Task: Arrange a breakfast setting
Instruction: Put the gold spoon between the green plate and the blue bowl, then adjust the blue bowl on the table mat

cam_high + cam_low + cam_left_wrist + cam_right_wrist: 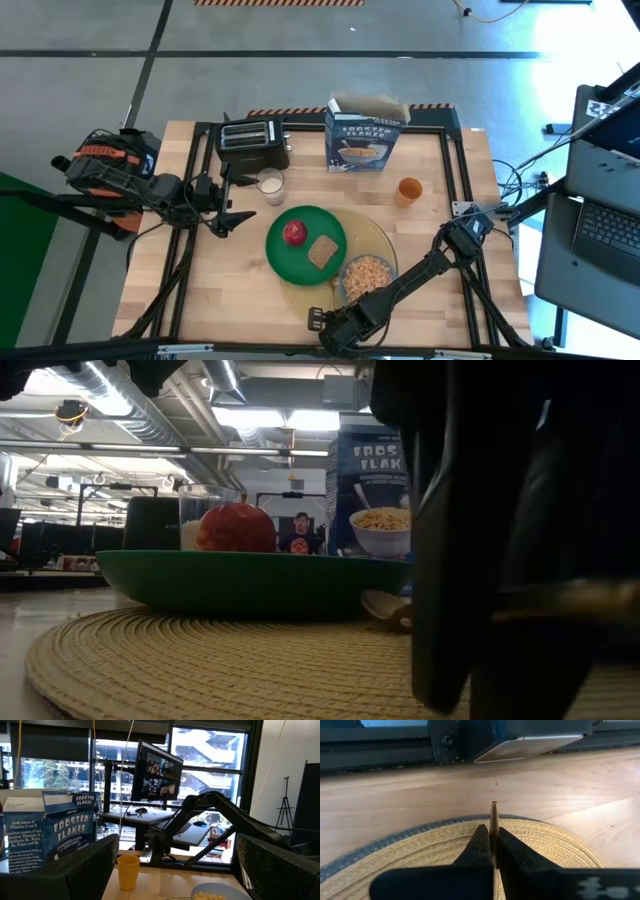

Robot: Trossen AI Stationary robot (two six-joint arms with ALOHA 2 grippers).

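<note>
The utensil's head point(334, 283) meets the yellow mat beside the bowl and the utensil would settle, so it is time for my right gripper to release it now.
The round yellow mat point(372, 243) lies at the table's middle near side. On it rest the green plate point(300, 265) with the red apple point(294, 232) and toast slice point(321, 251), and the blue-grey bowl point(367, 277) of cereal. The cereal box point(362, 135), milk glass point(270, 184) and orange cup point(408, 190) stand farther back. My right gripper point(320, 322) is at the mat's near edge, shut on a thin gold-coloured utensil point(493, 817). My left gripper point(228, 216) is open and empty, left of the plate. My right gripper pinches the thin gold utensil between its two fingers, seen edge-on in the right wrist view, its tip point(493, 810) sticking out past the fingertips. The fingers slant down over the mat's near edge point(420, 845). In the low view its gold shaft point(575, 600) lies about level, just above the mat.
A black toaster point(252, 143) stands at the far left beside the milk glass. Black frame rails run along the table's edges point(395, 750). Bare wood lies left of the plate point(200, 280) and right of the mat point(430, 290).
</note>
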